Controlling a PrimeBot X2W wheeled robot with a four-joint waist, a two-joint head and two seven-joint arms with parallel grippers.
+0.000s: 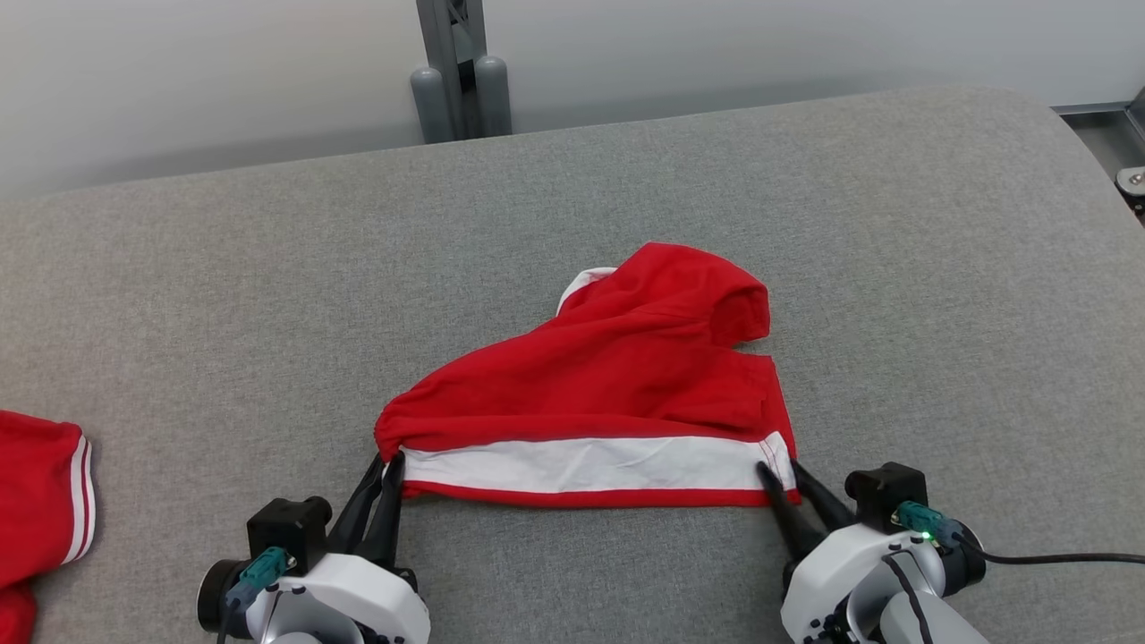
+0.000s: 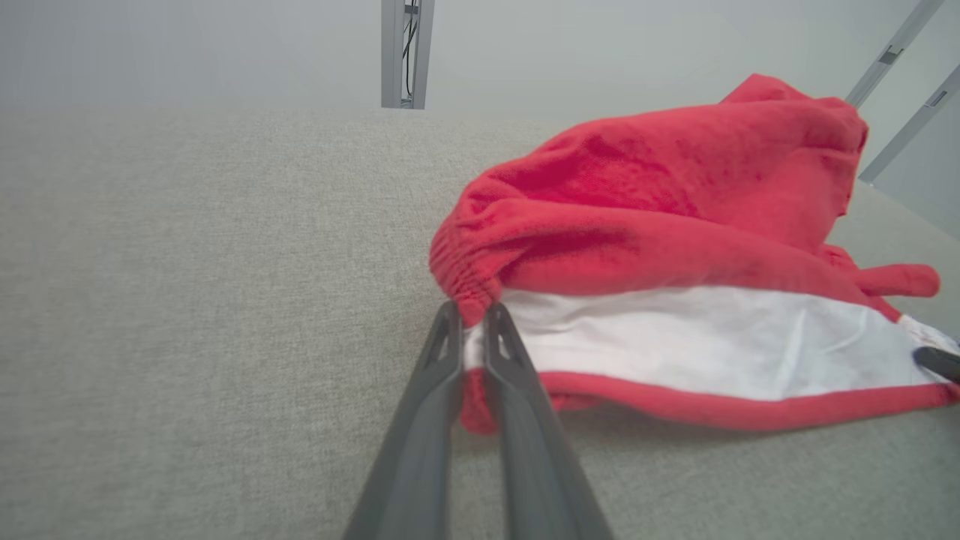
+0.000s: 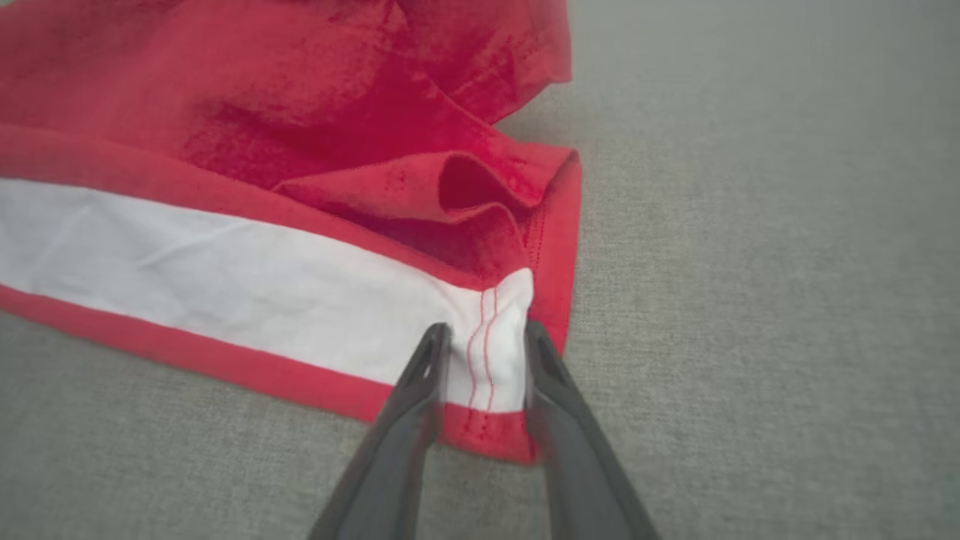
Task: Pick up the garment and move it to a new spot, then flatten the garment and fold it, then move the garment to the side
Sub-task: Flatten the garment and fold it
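Next, the right gripper picks up the garment by the stitched white hem [image 1: 777, 461] [image 3: 487, 337], since the cloth bunches up between its fingers while the rest lies slack.
The garment [image 1: 617, 385] is red with a broad white band along its near edge, and it lies rumpled on the grey padded surface [image 1: 268, 286]. My left gripper [image 1: 391, 461] is shut on the garment's near left corner, where the gathered red hem meets the white band [image 2: 472, 315]. My right gripper [image 1: 778, 470] is at the near right corner. Its fingers stand apart on either side of the stitched white hem [image 3: 487, 337], and the cloth [image 3: 262, 277] bunches a little between them. The right gripper's fingertip [image 2: 937, 361] shows at the far end of the white band in the left wrist view.
A second red piece with white stripes [image 1: 36, 501] lies at the surface's left edge. A grey post [image 1: 461, 72] stands behind the far edge. A black cable [image 1: 1055, 559] trails from my right wrist. The surface rounds off at the far right.
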